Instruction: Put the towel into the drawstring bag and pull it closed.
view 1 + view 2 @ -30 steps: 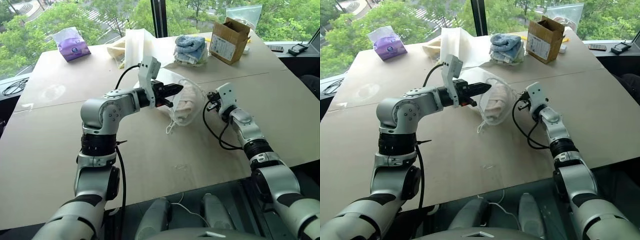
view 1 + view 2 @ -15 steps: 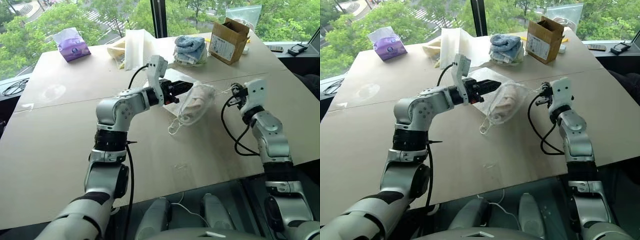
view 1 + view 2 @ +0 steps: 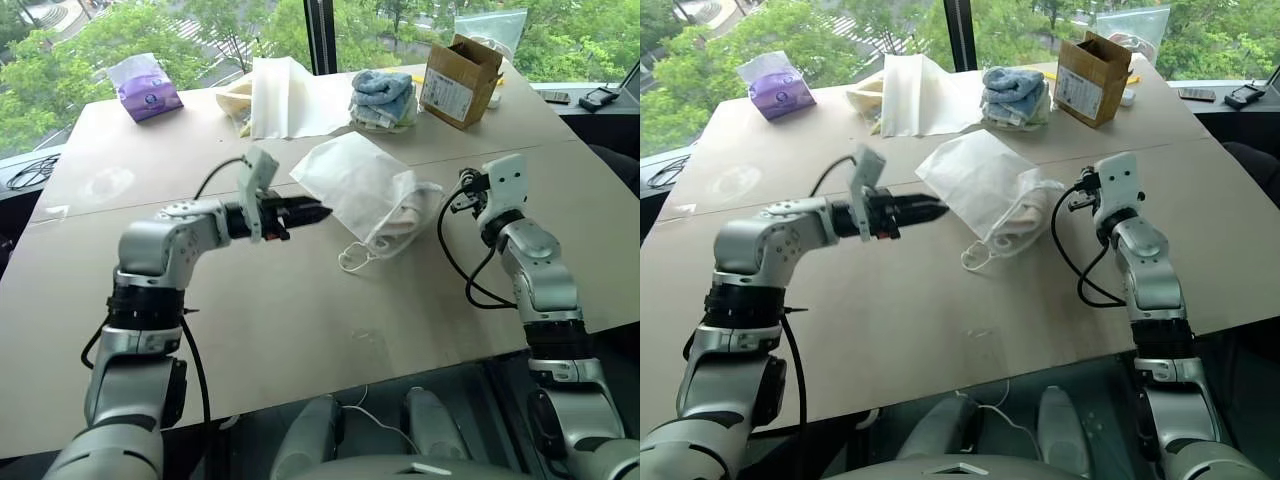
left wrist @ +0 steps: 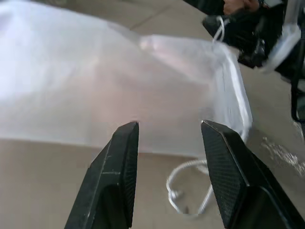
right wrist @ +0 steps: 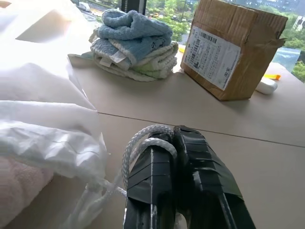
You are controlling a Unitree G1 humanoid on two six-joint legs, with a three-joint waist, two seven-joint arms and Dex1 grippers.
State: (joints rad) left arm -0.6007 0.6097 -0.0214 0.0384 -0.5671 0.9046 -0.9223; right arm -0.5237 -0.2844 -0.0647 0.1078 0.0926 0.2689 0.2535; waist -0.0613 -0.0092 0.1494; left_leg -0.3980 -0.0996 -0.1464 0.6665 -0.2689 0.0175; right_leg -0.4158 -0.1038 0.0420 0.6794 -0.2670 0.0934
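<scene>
Next, my left gripper grabs the white cord by its loose loop (image 3: pixel 345 260) to pull the drawstring bag (image 3: pixel 355 180) closed over the towel.
The white drawstring bag (image 3: pixel 355 180) lies wrinkled on the table's middle, its mouth gathered toward my right arm. The pinkish towel (image 3: pixel 405 217) shows through the thin fabric near the mouth and appears as a pink fold (image 5: pixel 19 186) in the right wrist view. My right gripper (image 3: pixel 466 188) hovers just right of the bag, shut on the white cord (image 5: pixel 143 136), which hangs in a slack loop by the fingers. A second cord loop (image 3: pixel 355 258) rests on the table in front of the bag. My left gripper (image 3: pixel 318 211) is open just left of the bag, holding nothing, fingers (image 4: pixel 121 143) apart.
At the back stand a stack of blue towels (image 3: pixel 382 98), a cardboard box (image 3: pixel 458 80), a flat cream sheet (image 3: pixel 285 95) and a purple packet (image 3: pixel 145 90). A black device (image 3: pixel 597 97) lies on the far right ledge. The table's front edge (image 3: pixel 330 385) runs near me.
My left gripper let go of the bag, opened, and drew back left and down. The bag dropped flat onto the table. My right gripper pulled the cord up and rightward, gathering the mouth.
</scene>
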